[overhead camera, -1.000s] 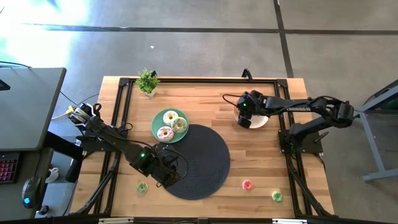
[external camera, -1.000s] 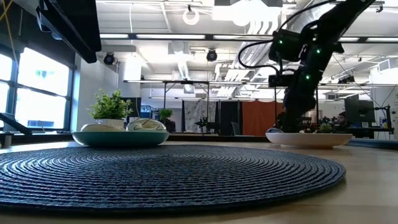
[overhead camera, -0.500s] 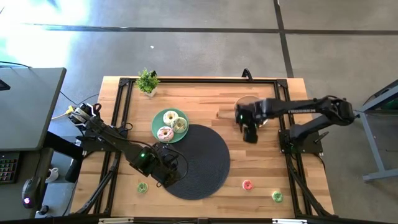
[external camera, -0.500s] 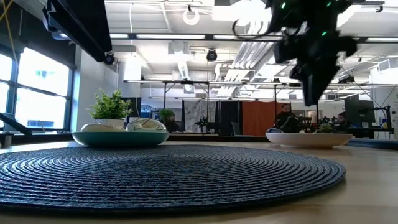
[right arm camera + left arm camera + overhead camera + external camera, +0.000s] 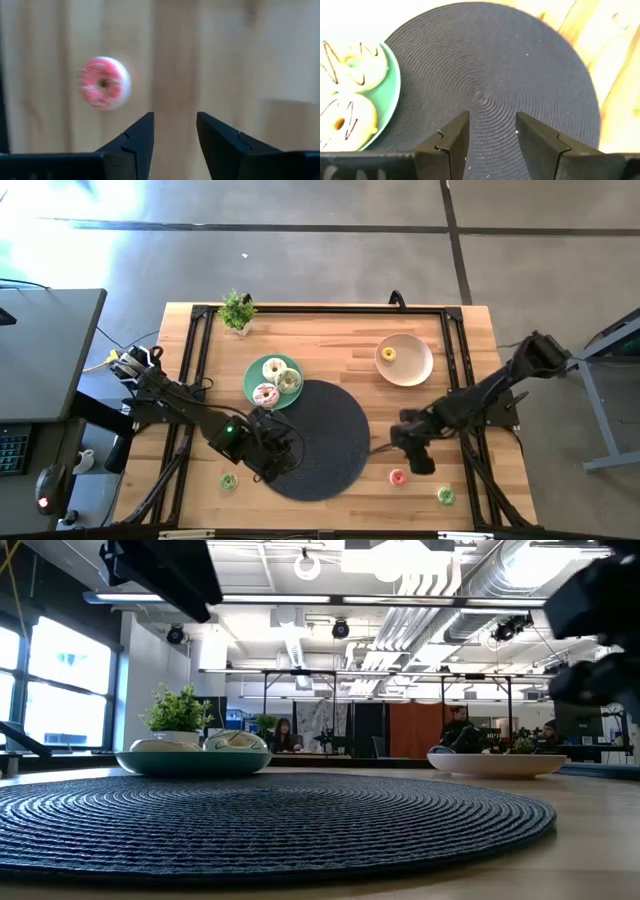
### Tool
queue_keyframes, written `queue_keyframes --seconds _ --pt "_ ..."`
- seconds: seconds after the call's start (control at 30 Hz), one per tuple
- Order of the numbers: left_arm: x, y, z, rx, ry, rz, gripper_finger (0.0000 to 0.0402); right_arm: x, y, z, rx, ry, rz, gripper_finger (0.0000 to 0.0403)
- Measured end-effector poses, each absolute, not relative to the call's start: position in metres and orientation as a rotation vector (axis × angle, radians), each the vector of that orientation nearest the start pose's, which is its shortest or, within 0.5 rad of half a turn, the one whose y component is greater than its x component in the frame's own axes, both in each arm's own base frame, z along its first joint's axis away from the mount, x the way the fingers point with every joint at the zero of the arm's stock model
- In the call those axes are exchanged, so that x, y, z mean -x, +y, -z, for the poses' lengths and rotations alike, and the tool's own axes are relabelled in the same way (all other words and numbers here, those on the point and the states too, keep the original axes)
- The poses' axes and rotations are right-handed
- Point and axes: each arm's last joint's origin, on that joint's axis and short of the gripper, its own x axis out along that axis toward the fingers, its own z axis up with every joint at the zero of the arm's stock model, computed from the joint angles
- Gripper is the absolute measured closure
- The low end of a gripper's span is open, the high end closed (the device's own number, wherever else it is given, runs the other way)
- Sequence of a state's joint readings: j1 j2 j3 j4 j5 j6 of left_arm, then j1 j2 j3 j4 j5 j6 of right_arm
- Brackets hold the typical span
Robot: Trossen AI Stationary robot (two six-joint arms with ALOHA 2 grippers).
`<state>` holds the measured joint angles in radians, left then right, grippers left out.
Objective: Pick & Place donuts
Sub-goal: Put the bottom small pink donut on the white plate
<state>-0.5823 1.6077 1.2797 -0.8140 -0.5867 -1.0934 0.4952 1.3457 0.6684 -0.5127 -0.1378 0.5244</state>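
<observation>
My right gripper, pointing at wood beside the donut, should shift left in the wrist view before closing on the pink donut (image 5: 398, 477).
My right gripper (image 5: 420, 463) hangs open above the wood at the near right of the table, just beside a tiny pink donut (image 5: 398, 477). In the right wrist view that pink donut (image 5: 103, 90) lies flat on the wood, off to one side of the open fingers (image 5: 175, 125). A tiny yellow donut (image 5: 389, 354) lies in the beige bowl (image 5: 415, 370). Tiny green donuts lie at the near right (image 5: 445, 495) and near left (image 5: 228, 480). Three larger iced donuts (image 5: 272, 380) sit on the mint-green plate (image 5: 392, 95). My left gripper (image 5: 492, 127) waits open over the dark mat (image 5: 320, 440).
A small potted plant (image 5: 237, 310) stands at the far left of the table. The round woven mat (image 5: 270, 815) fills the middle. A black frame rail (image 5: 465, 380) runs along the right side. Bare wood lies between the mat and the bowl.
My right gripper has left the beige bowl and swung toward the table's near edge, ending beside the tiny pink donut. A yellow donut now shows in the bowl where the gripper stood. The left arm has moved a little to the right in the low view.
</observation>
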Motion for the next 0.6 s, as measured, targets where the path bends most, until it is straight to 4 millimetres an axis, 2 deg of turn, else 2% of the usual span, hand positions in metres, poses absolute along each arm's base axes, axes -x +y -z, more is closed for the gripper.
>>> queue_keyframes --seconds 0.2,0.4,0.6 --pt "-0.279 -0.164 -0.264 0.387 0.763 -0.47 0.0243 -0.188 0.13 -0.146 -0.314 1.135 -0.349 0.0258" --pt "-0.28 -0.164 -0.265 0.39 0.74 -0.474 0.0243 -0.182 0.14 -0.145 -0.242 1.014 -0.308 0.0258" --pt "-0.28 -0.164 -0.265 0.383 0.729 -0.484 0.0243 -0.178 0.148 -0.139 -0.235 1.027 -0.283 0.0258"
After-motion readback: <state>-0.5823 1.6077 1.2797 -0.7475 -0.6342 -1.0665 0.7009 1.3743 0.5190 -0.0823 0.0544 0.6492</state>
